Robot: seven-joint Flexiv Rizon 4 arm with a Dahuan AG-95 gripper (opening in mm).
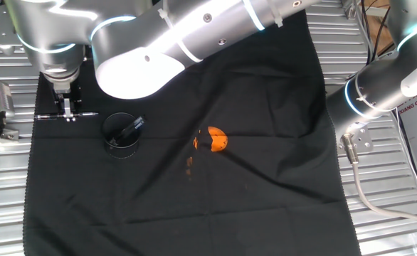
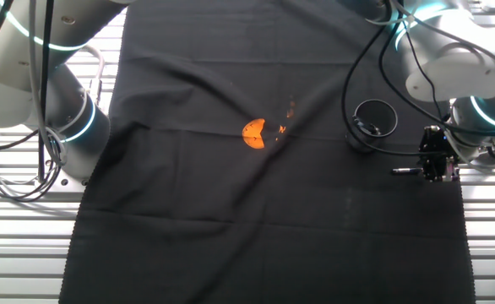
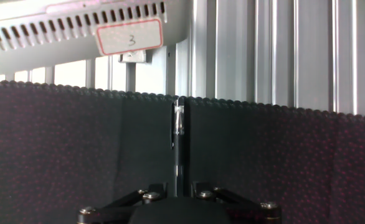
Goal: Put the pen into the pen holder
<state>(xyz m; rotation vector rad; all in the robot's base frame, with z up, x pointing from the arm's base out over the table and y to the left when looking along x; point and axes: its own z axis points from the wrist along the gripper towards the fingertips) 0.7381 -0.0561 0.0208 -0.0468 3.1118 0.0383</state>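
Note:
My gripper grabs the middle of the pen's body (image 1: 77, 114) next, to put the pen into the pen holder (image 1: 119, 148).
The pen (image 1: 48, 116) is a slender dark stick lying on the black cloth near its left edge. It also shows in the other fixed view (image 2: 404, 171) and in the hand view (image 3: 179, 137), where it runs straight away from me to the cloth's edge. My gripper (image 1: 67, 116) is low over the pen's middle, open by a narrow gap, with one finger on each side of the pen and a little space showing; it also shows in the other fixed view (image 2: 439, 173) and the hand view (image 3: 179, 186). The pen holder (image 1: 119, 148), a short black cup, stands just right of my gripper (image 2: 357, 139) with a thicker dark stick inside.
A small orange object (image 1: 217, 139) lies mid-cloth, with orange crumbs beside it. A second robot arm (image 1: 379, 85) stands off the cloth's right side. Beyond the cloth's edge are ribbed metal table slats and a box with a label "3" (image 3: 129, 37).

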